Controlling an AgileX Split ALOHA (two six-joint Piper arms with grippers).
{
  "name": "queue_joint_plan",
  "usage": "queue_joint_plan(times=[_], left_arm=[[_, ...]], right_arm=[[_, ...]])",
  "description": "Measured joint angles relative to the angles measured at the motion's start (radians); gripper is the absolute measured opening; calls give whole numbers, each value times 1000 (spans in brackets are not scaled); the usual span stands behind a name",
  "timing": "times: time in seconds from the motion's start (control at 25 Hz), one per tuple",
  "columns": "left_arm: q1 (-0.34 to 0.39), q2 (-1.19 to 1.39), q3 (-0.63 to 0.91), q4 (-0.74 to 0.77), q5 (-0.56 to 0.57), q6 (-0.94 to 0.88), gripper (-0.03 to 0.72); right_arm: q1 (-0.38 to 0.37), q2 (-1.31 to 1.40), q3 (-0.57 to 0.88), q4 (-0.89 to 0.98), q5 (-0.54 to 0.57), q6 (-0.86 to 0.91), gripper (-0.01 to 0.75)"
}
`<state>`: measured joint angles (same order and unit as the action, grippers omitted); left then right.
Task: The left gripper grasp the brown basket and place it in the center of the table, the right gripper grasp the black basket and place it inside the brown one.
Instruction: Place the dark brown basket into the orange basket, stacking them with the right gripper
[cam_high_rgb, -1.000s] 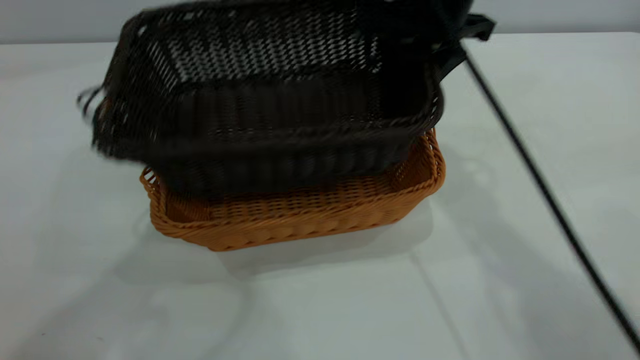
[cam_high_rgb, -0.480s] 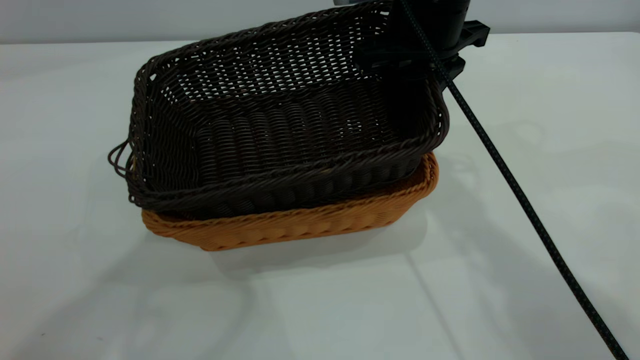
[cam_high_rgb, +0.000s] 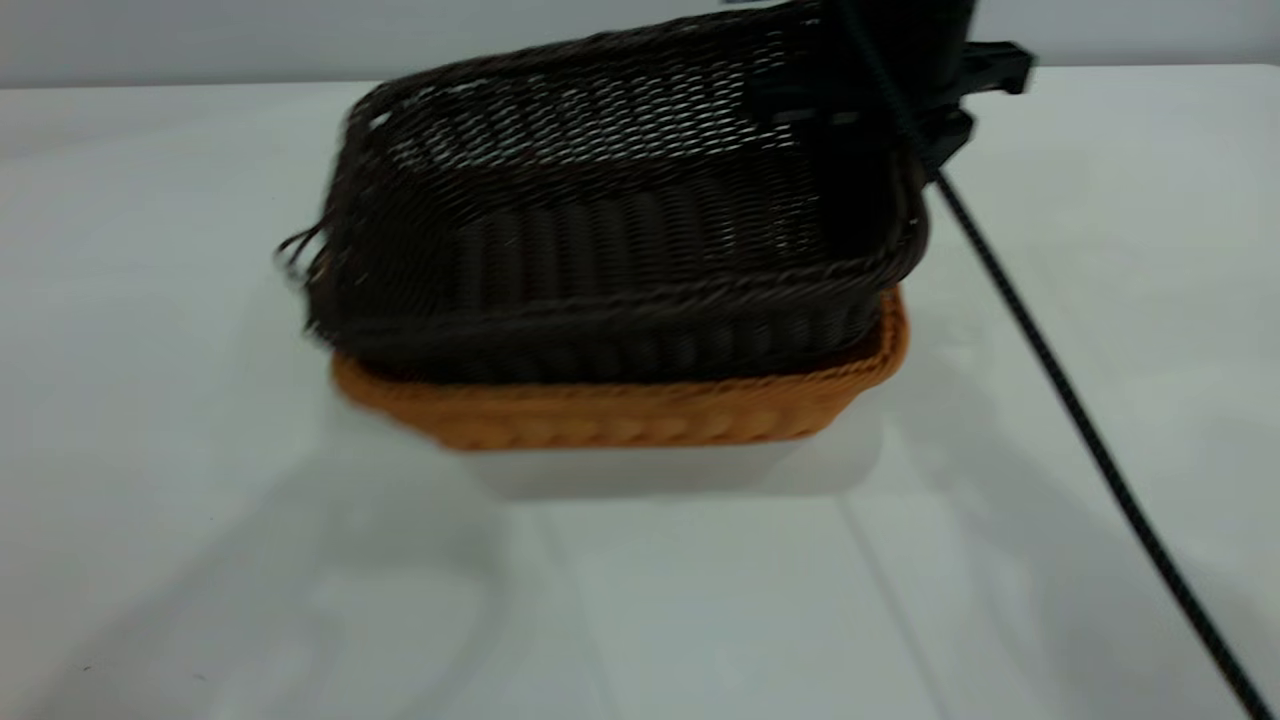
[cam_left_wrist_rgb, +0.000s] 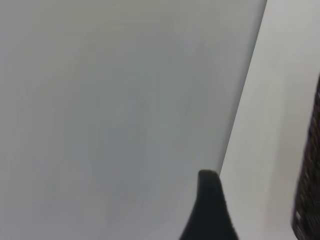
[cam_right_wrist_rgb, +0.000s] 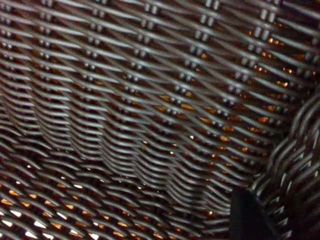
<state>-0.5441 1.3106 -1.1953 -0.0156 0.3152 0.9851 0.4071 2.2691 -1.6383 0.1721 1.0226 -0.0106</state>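
The black basket's lower side (cam_high_rgb: 636, 350) sits inside the brown basket's rim (cam_high_rgb: 648, 390), so it is now time for my right gripper to release the black basket.
The black basket (cam_high_rgb: 620, 250) sits nested in the brown basket (cam_high_rgb: 620, 415) on the table (cam_high_rgb: 200, 550), its rim standing a little above the brown rim. My right gripper (cam_high_rgb: 880, 110) is at the black basket's far right corner, shut on its braided rim. In the right wrist view one finger (cam_right_wrist_rgb: 247, 217) lies inside against the rim, and the black weave (cam_right_wrist_rgb: 150, 115) fills the view with orange showing through. My left gripper (cam_left_wrist_rgb: 265, 200) is off to the side over bare table, open and empty. Only one of its fingers (cam_left_wrist_rgb: 210, 210) shows, with the black basket's edge (cam_left_wrist_rgb: 309, 175) beside it.
The right arm's black cable (cam_high_rgb: 1080, 420) runs slanting from the gripper down to the front right across the table. A pale wall stands behind the table's far edge.
The black basket has settled lower and more level into the brown one. Both baskets have slid to the right and away from the front edge, together with the right gripper.
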Motion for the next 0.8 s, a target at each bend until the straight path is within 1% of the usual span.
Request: queue_joint_plan(times=[0.16, 0.32, 0.44, 0.56, 0.68, 0.8], left_arm=[[0, 0, 0, 0, 0, 0, 492], [0, 0, 0, 0, 0, 0, 492], [0, 0, 0, 0, 0, 0, 492], [0, 0, 0, 0, 0, 0, 492], [0, 0, 0, 0, 0, 0, 492], [0, -1, 0, 0, 0, 0, 492]], right_arm=[[-35, 0, -1, 40, 9, -16, 211], [-34, 1, -1, 79, 18, -32, 215], [-34, 1, -1, 82, 21, -32, 240], [-34, 1, -1, 90, 26, -32, 327], [-34, -2, -6, 96, 49, -40, 468], [-34, -26, -9, 68, 98, -60, 577]])
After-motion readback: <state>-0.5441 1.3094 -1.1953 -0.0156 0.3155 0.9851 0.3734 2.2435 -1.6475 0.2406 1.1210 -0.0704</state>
